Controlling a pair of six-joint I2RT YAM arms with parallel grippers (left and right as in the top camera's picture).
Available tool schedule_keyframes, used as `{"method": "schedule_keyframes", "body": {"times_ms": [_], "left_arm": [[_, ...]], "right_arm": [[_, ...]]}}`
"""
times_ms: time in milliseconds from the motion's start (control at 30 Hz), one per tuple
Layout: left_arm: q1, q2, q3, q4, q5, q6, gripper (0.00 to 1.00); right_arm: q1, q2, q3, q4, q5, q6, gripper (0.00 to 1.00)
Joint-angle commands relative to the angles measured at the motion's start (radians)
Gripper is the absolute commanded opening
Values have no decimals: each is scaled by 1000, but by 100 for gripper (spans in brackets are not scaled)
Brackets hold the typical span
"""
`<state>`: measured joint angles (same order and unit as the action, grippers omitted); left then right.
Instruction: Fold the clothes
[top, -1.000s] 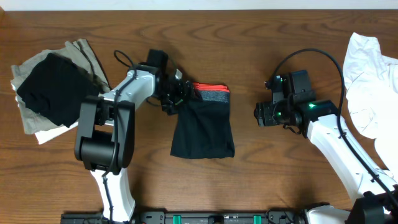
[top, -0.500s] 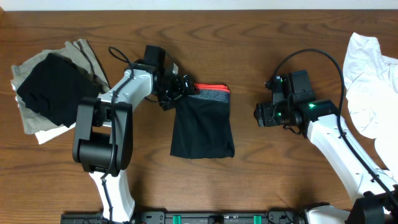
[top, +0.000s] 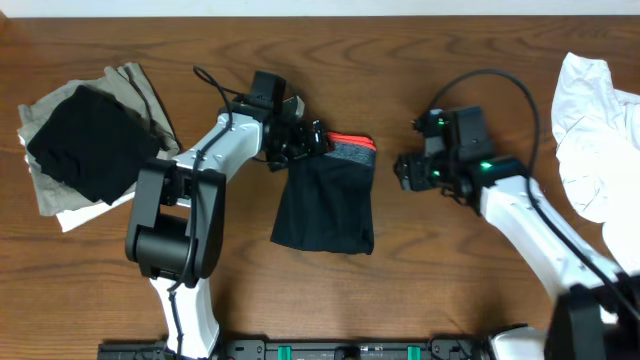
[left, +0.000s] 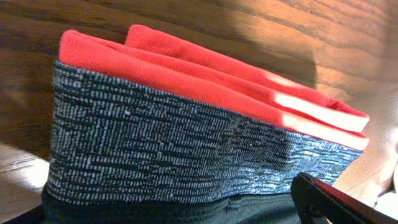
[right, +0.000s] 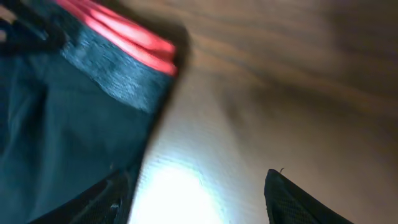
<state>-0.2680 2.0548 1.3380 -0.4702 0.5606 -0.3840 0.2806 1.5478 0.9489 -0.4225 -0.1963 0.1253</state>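
My left gripper grips the folded leggings across the waistband's layers next, to lay them on the heap still folded.
The clothes, black leggings (top: 325, 205), lie folded into a small rectangle at the table's centre. Their grey patterned waistband (top: 352, 154) with coral-red edging is at the far end. My left gripper (top: 305, 143) sits at the waistband's left end, jaws spread wide and open. In the left wrist view the waistband (left: 186, 149) and its red layers (left: 205, 74) fill the frame, and one dark fingertip (left: 336, 202) shows at the lower right. My right gripper (top: 405, 170) hovers just right of the leggings, open. Its fingers (right: 298, 199) have bare table between them, and the waistband corner (right: 124, 62) lies to their left.
A heap with a plain black garment (top: 85, 145) over khaki and white pieces lies at the far left. A crumpled white shirt (top: 595, 140) lies at the right edge. Black cables arch over both arms. Bare wooden table (top: 450, 270) surrounds the leggings.
My left jaws have spread wider, and the arm has shifted slightly right along the waistband. The right arm has swung left, closer to the leggings. The leggings have nudged slightly.
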Motion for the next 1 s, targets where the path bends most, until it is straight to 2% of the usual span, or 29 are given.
{"method": "schedule_keyframes", "body": {"times_ms": [0, 133, 333, 400, 667, 733, 767, 833, 967], "left_arm": [[-18, 116, -73, -23, -101, 35, 96], [-18, 116, -73, -35, -101, 35, 96], [-20, 116, -77, -44, -100, 35, 100], [-20, 116, -83, -43, -97, 35, 98], [-19, 116, -144, 35, -26, 62, 100], [-19, 116, -149, 48, -29, 62, 93], [-19, 116, -149, 56, -30, 68, 82], [-18, 116, -149, 76, -30, 73, 69], [-18, 116, -149, 134, -30, 73, 45]], "right_arm": [[35, 101, 4, 80, -40, 2, 66], [56, 232, 4, 217, -48, 62, 61], [85, 370, 4, 367, -48, 89, 59], [95, 396, 4, 407, -48, 91, 59], [115, 440, 4, 435, -40, 92, 57], [115, 440, 4, 430, -40, 91, 57], [115, 440, 4, 428, -40, 91, 57], [114, 440, 4, 426, -40, 91, 58], [113, 440, 4, 414, -40, 91, 58]]}}
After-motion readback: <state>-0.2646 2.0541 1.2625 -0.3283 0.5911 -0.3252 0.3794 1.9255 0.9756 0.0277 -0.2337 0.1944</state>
